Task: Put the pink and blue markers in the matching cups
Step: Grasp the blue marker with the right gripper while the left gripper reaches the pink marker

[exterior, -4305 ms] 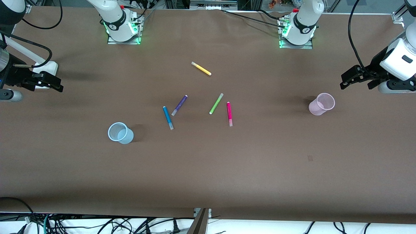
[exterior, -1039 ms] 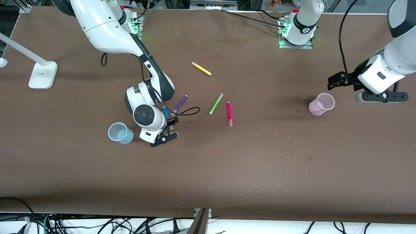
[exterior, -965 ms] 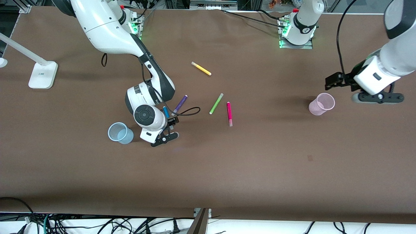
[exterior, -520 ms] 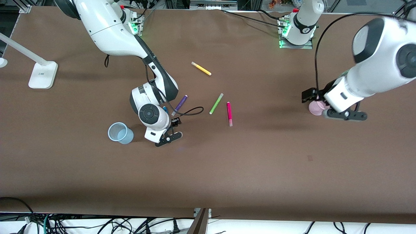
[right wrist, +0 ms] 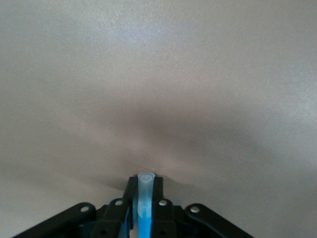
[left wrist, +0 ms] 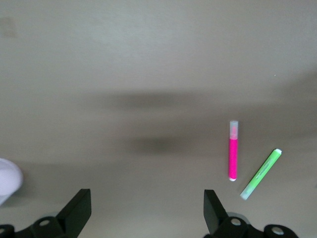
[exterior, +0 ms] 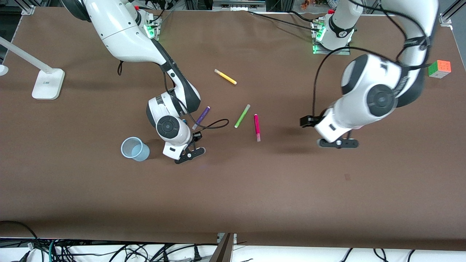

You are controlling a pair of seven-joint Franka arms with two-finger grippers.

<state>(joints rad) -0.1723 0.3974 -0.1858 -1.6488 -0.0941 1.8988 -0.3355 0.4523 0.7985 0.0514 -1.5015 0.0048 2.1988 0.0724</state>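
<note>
Next, my left gripper grabs the pink marker by its pink body [left wrist: 233, 158] to place it in the matching pink cup.
My right gripper [exterior: 194, 138] is shut on the blue marker [right wrist: 145, 210], low at the table beside the pale blue cup [exterior: 134, 149]. The marker's pale cap end sticks out between the fingers, and a bit of blue shows by the wrist [exterior: 185, 121]. My left gripper [exterior: 307, 122] is open and empty over bare table between the pink marker [exterior: 257, 127] and the pink cup. The arm hides the pink cup in the front view. Its pale edge shows in the left wrist view [left wrist: 7, 181], as do the pink marker [left wrist: 233, 151] and the left gripper [left wrist: 146, 198].
A purple pen [exterior: 201, 117] lies by the right wrist. A lime-green pen [exterior: 242, 115] lies beside the pink marker, and a yellow pen [exterior: 225, 76] lies nearer the bases. A puzzle cube [exterior: 439, 68] sits at the left arm's end. A white lamp base [exterior: 47, 83] stands at the right arm's end.
My left arm has swung from beside the pink cup toward the table's middle and now covers the cup. My right gripper has come down from the table's edge to the blue marker.
</note>
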